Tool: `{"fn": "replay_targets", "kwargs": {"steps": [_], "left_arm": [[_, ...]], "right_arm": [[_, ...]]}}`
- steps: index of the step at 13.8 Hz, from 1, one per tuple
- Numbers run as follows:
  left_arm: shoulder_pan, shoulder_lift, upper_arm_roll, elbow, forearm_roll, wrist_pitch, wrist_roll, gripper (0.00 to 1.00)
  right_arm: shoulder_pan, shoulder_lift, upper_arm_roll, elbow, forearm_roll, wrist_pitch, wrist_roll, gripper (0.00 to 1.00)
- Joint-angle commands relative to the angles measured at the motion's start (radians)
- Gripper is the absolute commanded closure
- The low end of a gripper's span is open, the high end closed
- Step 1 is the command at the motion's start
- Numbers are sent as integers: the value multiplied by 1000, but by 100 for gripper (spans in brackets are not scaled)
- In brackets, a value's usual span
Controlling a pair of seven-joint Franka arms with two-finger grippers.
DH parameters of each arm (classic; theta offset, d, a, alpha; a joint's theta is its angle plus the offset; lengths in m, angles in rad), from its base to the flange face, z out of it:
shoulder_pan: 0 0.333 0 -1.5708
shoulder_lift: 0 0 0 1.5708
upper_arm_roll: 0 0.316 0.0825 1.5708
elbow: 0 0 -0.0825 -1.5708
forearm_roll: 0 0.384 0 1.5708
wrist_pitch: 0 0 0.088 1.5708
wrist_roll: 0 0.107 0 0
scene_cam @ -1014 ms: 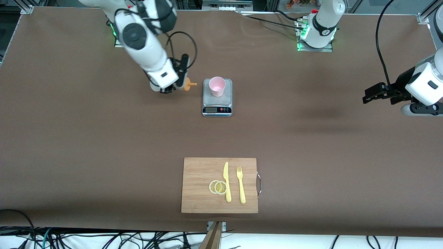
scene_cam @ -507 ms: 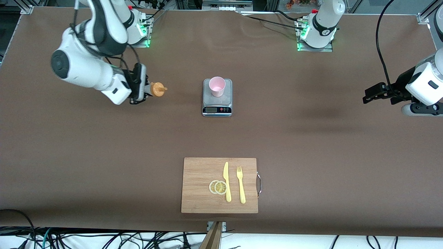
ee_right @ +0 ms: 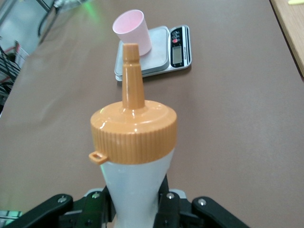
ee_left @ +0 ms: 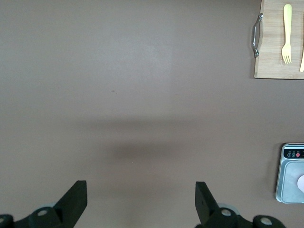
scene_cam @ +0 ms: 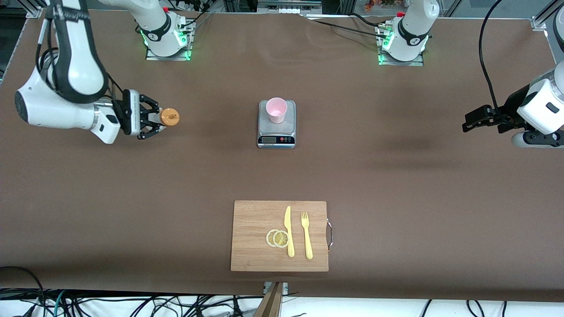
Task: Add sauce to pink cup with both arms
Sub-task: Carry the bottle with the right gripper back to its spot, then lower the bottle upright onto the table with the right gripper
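The robot's right gripper holds the sauce bottle (scene_cam: 169, 117) (ee_right: 135, 173) tilted above the table, so it's too early to let go. The right gripper needs to keep holding the bottle and lower it about 12 cm first, then open.
The pink cup (scene_cam: 276, 110) stands on a small scale (scene_cam: 276, 132) in the middle of the table; it also shows in the right wrist view (ee_right: 133, 29). My right gripper (scene_cam: 152, 119) is shut on the sauce bottle (scene_cam: 169, 117), held over bare table toward the right arm's end, well apart from the cup. In the right wrist view the whitish body and orange cap (ee_right: 134, 133) stick out between the fingers of the gripper (ee_right: 137, 202), nozzle toward the cup. My left gripper (scene_cam: 468, 123) waits open and empty at the left arm's end (ee_left: 141, 190).
A wooden cutting board (scene_cam: 255, 237) with a yellow knife (scene_cam: 288, 231), a yellow fork (scene_cam: 306, 235) and two lemon slices (scene_cam: 277, 238) lies nearer to the front camera than the scale. The board (ee_left: 270, 42) and the scale (ee_left: 290, 178) show in the left wrist view.
My right arm has swung away from the cup toward the right arm's end of the table, carrying the sauce bottle. The left arm has not moved.
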Motion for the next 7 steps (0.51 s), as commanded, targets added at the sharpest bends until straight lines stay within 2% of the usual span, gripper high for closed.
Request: {"fn": "replay_targets", "kwargs": {"steps": [1, 3, 6, 7], "left_arm": [[5, 16, -5, 34, 18, -22, 20, 0], [7, 16, -4, 35, 18, -22, 20, 0], [7, 16, -4, 35, 18, -22, 20, 0], [7, 16, -4, 37, 18, -22, 20, 0]], "right_arm": [[-106, 156, 13, 25, 165, -107, -225, 71], [-175, 289, 15, 71, 262, -248, -371, 71], [-279, 437, 35, 170, 295, -417, -514, 69], [-324, 463, 62, 195, 295, -434, -560, 69]]}}
